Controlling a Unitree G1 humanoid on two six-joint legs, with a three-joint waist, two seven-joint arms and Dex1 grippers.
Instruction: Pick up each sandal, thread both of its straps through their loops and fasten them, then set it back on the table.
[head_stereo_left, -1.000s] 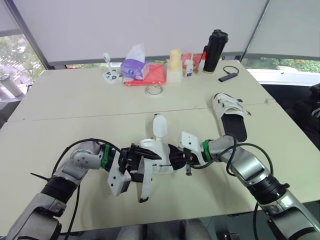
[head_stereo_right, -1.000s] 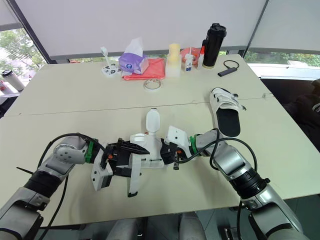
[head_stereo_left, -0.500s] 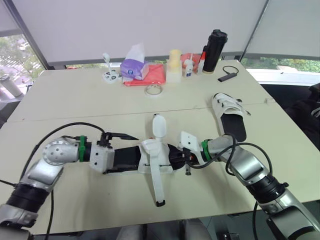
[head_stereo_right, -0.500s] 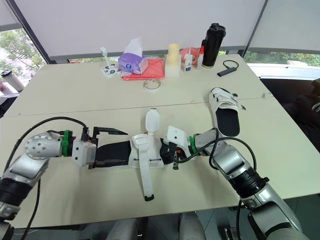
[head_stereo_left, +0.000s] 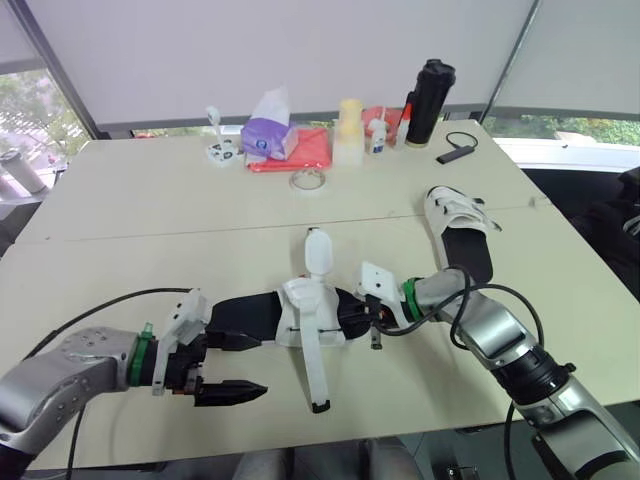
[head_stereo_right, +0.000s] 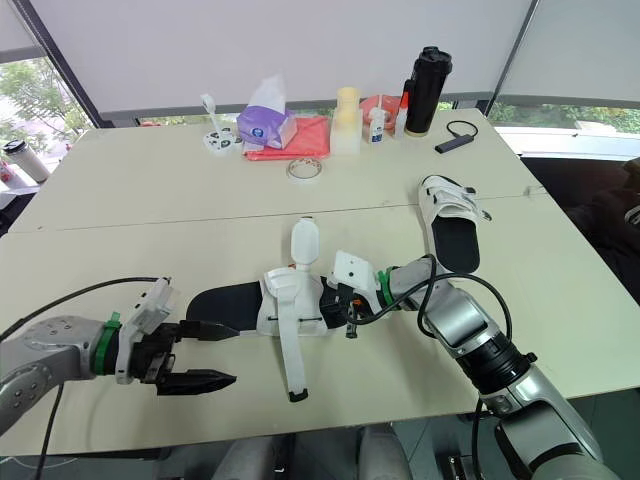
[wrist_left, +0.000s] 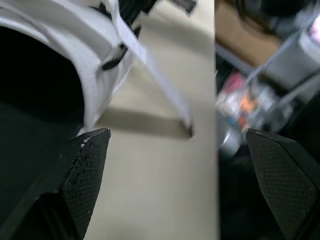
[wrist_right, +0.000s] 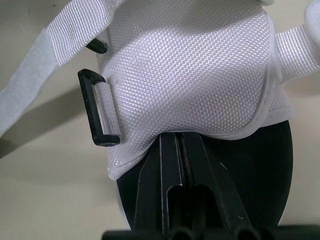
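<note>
The sandal needs its long white strap (head_stereo_left: 313, 365) (wrist_left: 165, 87) threaded and fastened. My left gripper will grab the sandal by that strap next.
A sandal (head_stereo_left: 300, 315) with a black sole and white straps lies flat on the table near the front. One long strap (head_stereo_left: 316, 370) trails toward the front edge, and another (head_stereo_left: 318, 252) points away. My right gripper (head_stereo_left: 362, 312) is shut on the sandal's end, its fingers (wrist_right: 177, 150) pinched at the edge of the white mesh upper (wrist_right: 200, 75) beside a black loop (wrist_right: 100, 115). My left gripper (head_stereo_left: 235, 367) is open, apart from the sandal's other end, low over the table. The second sandal (head_stereo_left: 460, 235) lies at the right with its straps closed.
Along the far edge stand a purple tissue box (head_stereo_left: 268, 135), a red cloth (head_stereo_left: 312, 150), a tape roll (head_stereo_left: 310, 180), a pale cup (head_stereo_left: 349, 130), a small glue bottle (head_stereo_left: 376, 135) and a black bottle (head_stereo_left: 428, 100). A small black device (head_stereo_left: 458, 152) lies far right.
My left gripper let go of the sandal and drew back toward the front left. The sandal now lies flat with its long strap stretched toward the front edge. The right arm stayed put.
</note>
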